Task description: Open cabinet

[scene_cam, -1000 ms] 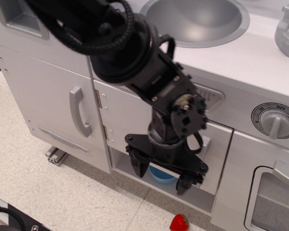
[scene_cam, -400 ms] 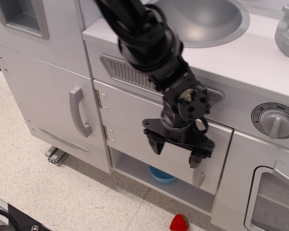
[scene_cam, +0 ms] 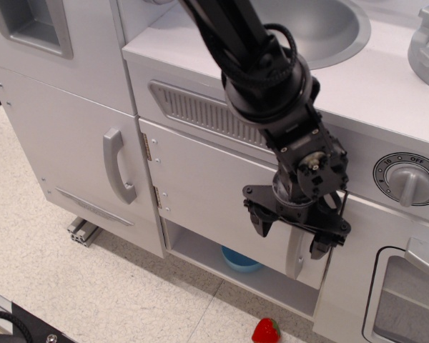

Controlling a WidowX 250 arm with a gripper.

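The robot's gripper will next grab the grey loop handle by its top, to open the cabinet under the sink.
The cabinet door is a flat, wide, light grey panel under the sink, with two small metal hinges on its left edge. Its grey loop handle hangs near the right edge. The door looks shut or nearly shut against the front. My black gripper is open, right in front of the top of the handle. One finger is to the left of the handle and the other is to its right. I cannot tell whether the fingers touch the handle.
A blue bowl sits in the open space below the door. A red strawberry lies on the floor. A taller grey door with a handle stands at left. A dial and an oven window are at right, and the sink is above.
My gripper has moved up and to the right, from in front of the lower opening to the handle at the door's right edge. The door has not visibly moved.
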